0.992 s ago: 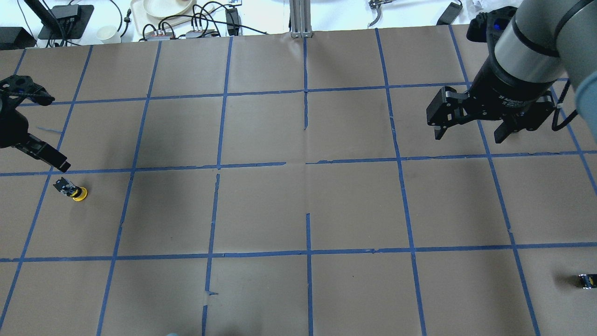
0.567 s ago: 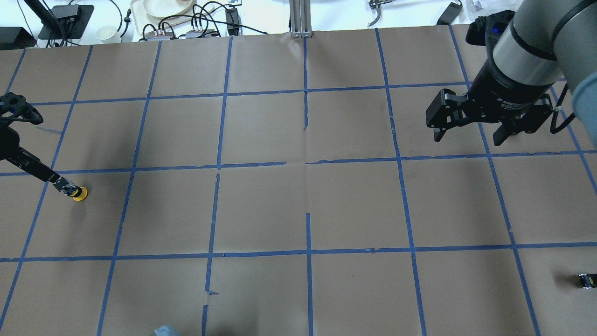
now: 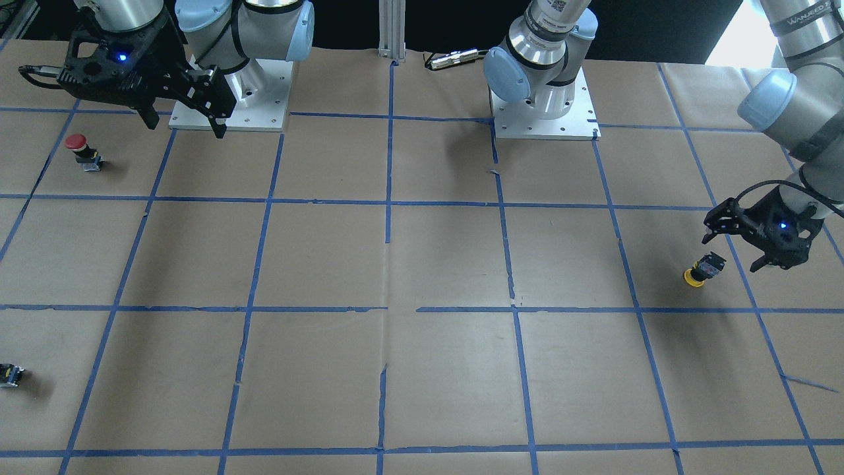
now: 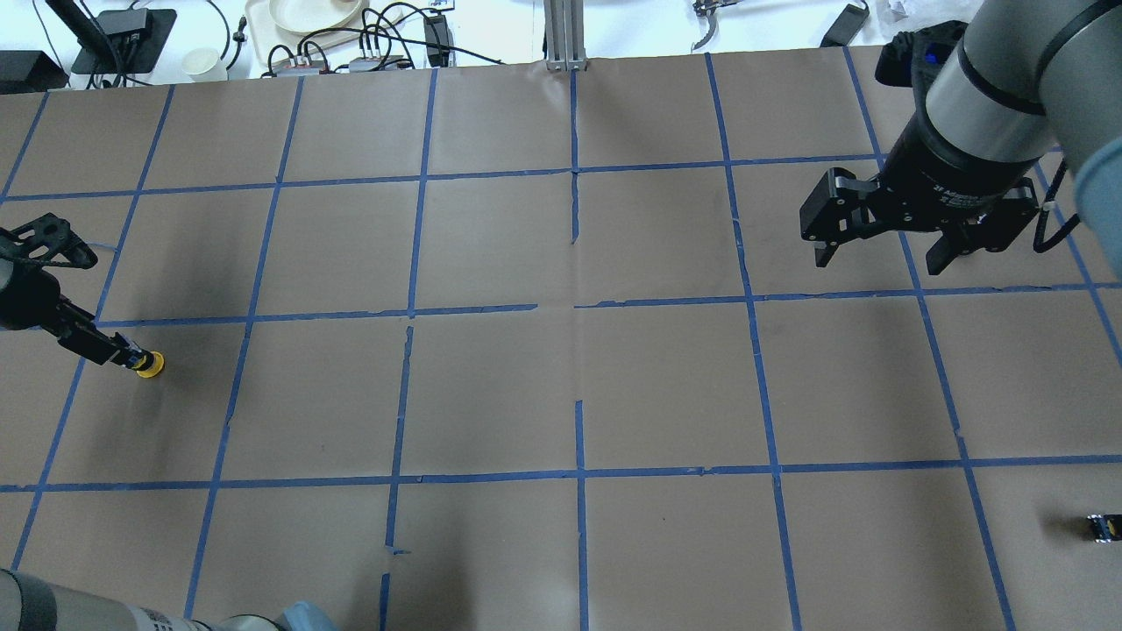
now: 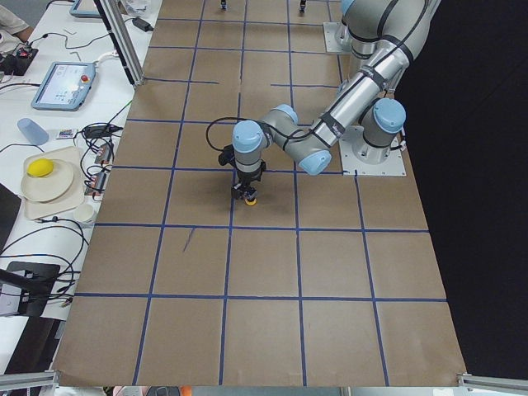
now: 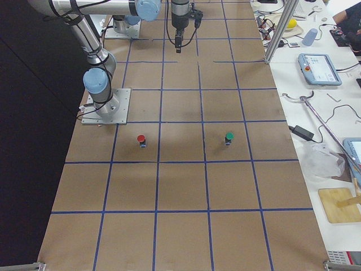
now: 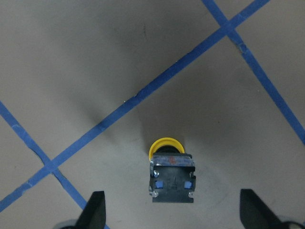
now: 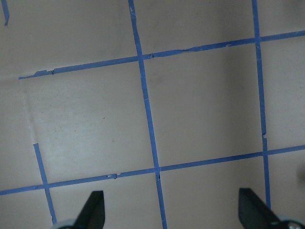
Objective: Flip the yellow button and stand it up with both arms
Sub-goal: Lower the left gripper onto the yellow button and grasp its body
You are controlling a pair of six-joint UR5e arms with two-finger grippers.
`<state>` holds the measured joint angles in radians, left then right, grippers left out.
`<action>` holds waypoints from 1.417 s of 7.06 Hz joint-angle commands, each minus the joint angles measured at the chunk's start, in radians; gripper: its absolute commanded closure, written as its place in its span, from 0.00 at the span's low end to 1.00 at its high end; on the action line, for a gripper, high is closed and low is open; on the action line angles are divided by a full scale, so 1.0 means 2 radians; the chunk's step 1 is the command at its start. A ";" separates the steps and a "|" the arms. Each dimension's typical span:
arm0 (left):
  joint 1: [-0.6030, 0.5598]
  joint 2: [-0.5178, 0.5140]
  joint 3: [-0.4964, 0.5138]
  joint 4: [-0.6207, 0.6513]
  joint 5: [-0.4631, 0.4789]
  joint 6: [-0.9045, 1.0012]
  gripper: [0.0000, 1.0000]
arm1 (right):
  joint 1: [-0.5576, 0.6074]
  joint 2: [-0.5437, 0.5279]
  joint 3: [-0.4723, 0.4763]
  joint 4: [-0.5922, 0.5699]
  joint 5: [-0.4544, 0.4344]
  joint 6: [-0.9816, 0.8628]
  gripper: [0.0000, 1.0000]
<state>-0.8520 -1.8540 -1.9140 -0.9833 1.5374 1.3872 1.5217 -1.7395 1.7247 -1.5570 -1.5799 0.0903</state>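
Observation:
I will flip and stand up the yellow button (image 3: 693, 278), so next I will grab it by its black-and-grey body (image 3: 709, 265) with my left gripper.
The yellow button (image 4: 147, 363) stands upside down on the brown paper at the table's left, its cap facing down. It also shows in the front view (image 3: 699, 270), the left side view (image 5: 249, 196) and the left wrist view (image 7: 171, 174). My left gripper (image 3: 733, 247) hangs just over it, open. In the left wrist view the button's black-and-grey body sits between the two fingertips (image 7: 95, 210) with a gap on each side. My right gripper (image 4: 877, 258) is open and empty, high above the table's right half; it also shows in the front view (image 3: 183, 125).
A red-capped button (image 3: 79, 148) stands near the right arm's base. A green-capped button (image 6: 228, 137) stands further out. A tiny dark block with a yellow spot (image 4: 1103, 526) lies near the right front edge. Blue tape lines grid the brown paper.
My left gripper has moved toward the robot and down, so its fingers now hang over the yellow button. The button has stayed in place. The right gripper has hardly moved.

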 commanded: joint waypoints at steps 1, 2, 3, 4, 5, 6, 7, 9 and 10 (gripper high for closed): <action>0.000 -0.006 -0.027 0.052 0.000 0.003 0.02 | 0.000 0.000 0.001 0.001 -0.001 0.001 0.00; 0.000 -0.003 -0.039 0.074 0.000 0.002 0.02 | 0.000 0.000 0.001 0.001 0.000 0.002 0.00; 0.000 -0.002 -0.042 0.075 0.003 0.013 0.09 | 0.000 0.000 0.001 0.001 0.000 0.001 0.00; 0.000 0.001 -0.042 0.075 0.003 0.019 0.23 | 0.000 0.000 0.001 0.002 -0.001 0.002 0.00; 0.000 0.001 -0.042 0.075 0.004 0.020 0.51 | 0.000 0.002 0.001 0.001 0.004 -0.004 0.00; -0.001 0.002 -0.042 0.076 0.004 0.019 0.74 | 0.000 0.003 0.001 0.002 0.006 -0.006 0.00; -0.003 0.004 -0.042 0.077 0.004 0.019 0.91 | 0.000 0.002 0.001 0.003 0.007 -0.006 0.00; -0.007 0.012 -0.033 0.072 -0.015 0.016 0.96 | 0.000 0.003 0.001 0.002 0.006 -0.006 0.00; -0.012 0.032 -0.029 0.024 -0.045 0.009 0.96 | -0.001 0.003 0.000 0.001 0.007 -0.004 0.00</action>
<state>-0.8654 -1.8254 -1.9819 -0.8593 1.5040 1.4163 1.5215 -1.7337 1.7261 -1.5536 -1.5670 0.0793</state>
